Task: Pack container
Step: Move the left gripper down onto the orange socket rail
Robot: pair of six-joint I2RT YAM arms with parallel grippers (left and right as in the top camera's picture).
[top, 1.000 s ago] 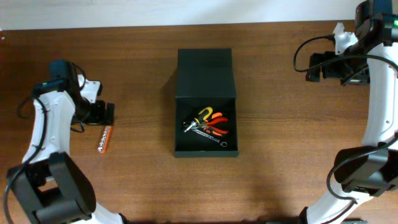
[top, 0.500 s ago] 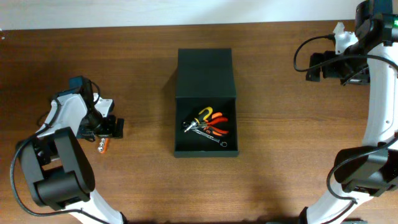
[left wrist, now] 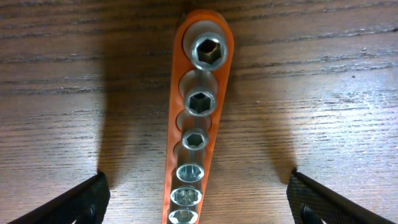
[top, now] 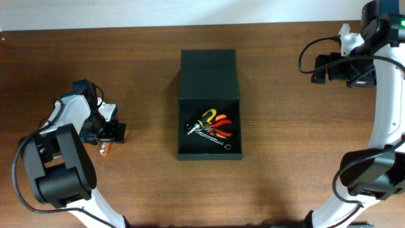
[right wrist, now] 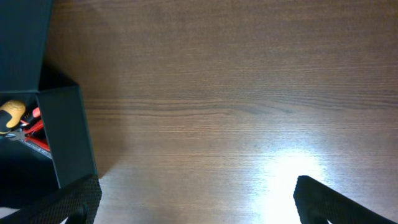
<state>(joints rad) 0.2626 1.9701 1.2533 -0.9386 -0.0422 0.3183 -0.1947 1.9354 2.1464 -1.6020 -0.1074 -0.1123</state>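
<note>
The socket bar (top: 105, 147) (left wrist: 189, 169) would be caught if my left gripper closed now, so it needs to close: my fingertips meet their shadows on the wood.
The dark green-black container (top: 209, 69) stands open at the table's middle, lid flap folded back, with orange-red pliers, a yellow-handled tool and a wrench (top: 211, 128) inside. It also shows at the left edge of the right wrist view (right wrist: 59, 134). An orange socket rail with several silver sockets (left wrist: 196, 118) lies on the wood at the left (top: 104, 149). My left gripper (left wrist: 198, 202) is open, low over the rail, a finger on each side of it, not touching. My right gripper (right wrist: 196, 199) is open and empty, high at the far right (top: 319, 68).
The brown wooden table (top: 297, 158) carries nothing else in view. A pale wall runs along the table's back edge (top: 190, 12). Black cables hang by my right arm (top: 316, 50).
My left gripper has moved toward the front and right, coming down over the socket rail, which it now partly covers from above. The right arm has not moved.
</note>
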